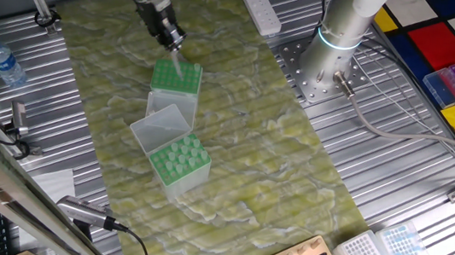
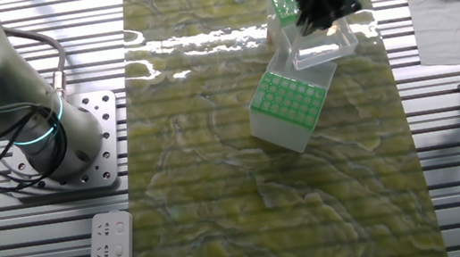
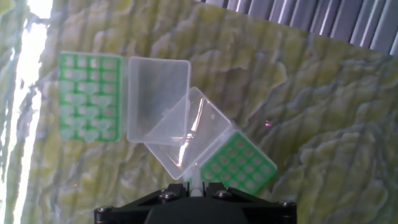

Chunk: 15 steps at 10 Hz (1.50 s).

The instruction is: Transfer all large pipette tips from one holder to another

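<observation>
My gripper should keep holding the pipette tip's pale cone point(image 1: 176, 63) until the cone is lower. The cone can be seen down to its point above the holes of the far green holder.
My gripper point(image 1: 171, 42) is shut on one large pipette tip point(image 1: 177, 63), a pale cone pointing down over the far green holder point(image 1: 178, 80). In the hand view the tip point(image 3: 195, 185) shows between the shut jaws, just beside that holder point(image 3: 240, 163), whose holes look pale. The other green holder point(image 1: 179, 160) stands nearer the table's front and carries many whitish tips; it shows on the left in the hand view point(image 3: 90, 97). In one fixed view the gripper point(image 2: 323, 0) partly hides the filled holder point(image 2: 283, 2), and the far holder point(image 2: 291, 102) lies below it.
Two clear hinged lids point(image 1: 163, 125) lie open between the holders and overlap in the hand view point(image 3: 159, 99). A water bottle point(image 1: 3, 62) stands at the left. A power strip point(image 1: 260, 8) lies at the back. Tip racks point(image 1: 385, 253) sit at the front right.
</observation>
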Motion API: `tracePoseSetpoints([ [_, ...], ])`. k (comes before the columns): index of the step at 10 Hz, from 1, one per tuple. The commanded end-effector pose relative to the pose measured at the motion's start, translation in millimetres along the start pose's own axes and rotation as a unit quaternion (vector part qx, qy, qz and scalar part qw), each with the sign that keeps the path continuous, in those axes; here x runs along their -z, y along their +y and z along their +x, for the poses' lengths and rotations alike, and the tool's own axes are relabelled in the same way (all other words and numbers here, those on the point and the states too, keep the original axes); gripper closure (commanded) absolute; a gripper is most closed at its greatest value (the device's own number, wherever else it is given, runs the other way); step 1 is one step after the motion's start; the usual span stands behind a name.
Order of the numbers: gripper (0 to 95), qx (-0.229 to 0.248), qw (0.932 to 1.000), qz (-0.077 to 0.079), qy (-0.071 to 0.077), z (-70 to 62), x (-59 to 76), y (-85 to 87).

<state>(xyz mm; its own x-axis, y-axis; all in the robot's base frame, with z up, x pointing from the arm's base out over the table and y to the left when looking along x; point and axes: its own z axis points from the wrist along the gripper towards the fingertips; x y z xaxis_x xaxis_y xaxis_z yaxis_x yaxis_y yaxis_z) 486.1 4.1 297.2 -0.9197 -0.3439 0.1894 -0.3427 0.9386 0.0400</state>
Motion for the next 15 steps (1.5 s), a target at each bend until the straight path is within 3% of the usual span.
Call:
tracePoseSetpoints([
  [1, 95.0, 0.014, 0.9999, -0.003, 0.002, 14.1, -4.4, -1.0],
  [3, 95.0, 0.017, 0.9998, -0.004, 0.001, 24.4, -7.2, -1.3],
  [6, 95.0, 0.02, 0.9998, -0.003, -0.002, 29.7, -12.8, -0.3],
  [15, 95.0, 0.029, 0.9995, 0.002, -0.014, 34.6, -28.8, -2.9],
])
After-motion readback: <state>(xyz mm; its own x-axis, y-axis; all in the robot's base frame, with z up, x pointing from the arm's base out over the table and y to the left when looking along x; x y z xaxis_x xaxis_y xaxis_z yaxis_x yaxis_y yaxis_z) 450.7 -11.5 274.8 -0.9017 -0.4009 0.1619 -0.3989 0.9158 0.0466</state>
